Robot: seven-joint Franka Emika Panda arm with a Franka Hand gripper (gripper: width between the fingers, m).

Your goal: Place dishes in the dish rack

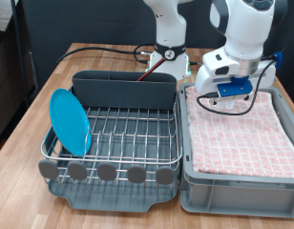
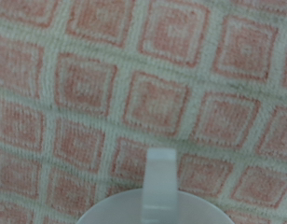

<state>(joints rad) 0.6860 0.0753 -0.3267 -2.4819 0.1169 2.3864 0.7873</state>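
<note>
The white mug's handle stands upright between my gripper's fingers, above the pink checked cloth, so my gripper should close now, as that would hold the mug.
The dish rack (image 1: 114,134) is a silver wire grid on a dark grey tray at the exterior view's left. The bright-blue plate (image 1: 69,121) stands on edge in its left side. A reddish-brown spoon handle (image 1: 152,63) sticks up from the dark grey caddy (image 1: 123,91) at the back of the rack. My gripper (image 1: 226,96) hangs low over the back left of the cloth-lined crate. In the wrist view, the white mug (image 2: 155,191) shows only its handle and part of its rim, lying on the pink checked cloth (image 2: 143,84). My fingers do not show there. The mug is mostly hidden in the exterior view.
The grey crate (image 1: 238,181) lined with pink checked cloth stands right beside the rack, at the exterior view's right. Round tabs (image 1: 107,173) line the rack's near edge. The robot base (image 1: 166,52) and cables lie behind the caddy. A wooden table (image 1: 23,143) carries everything.
</note>
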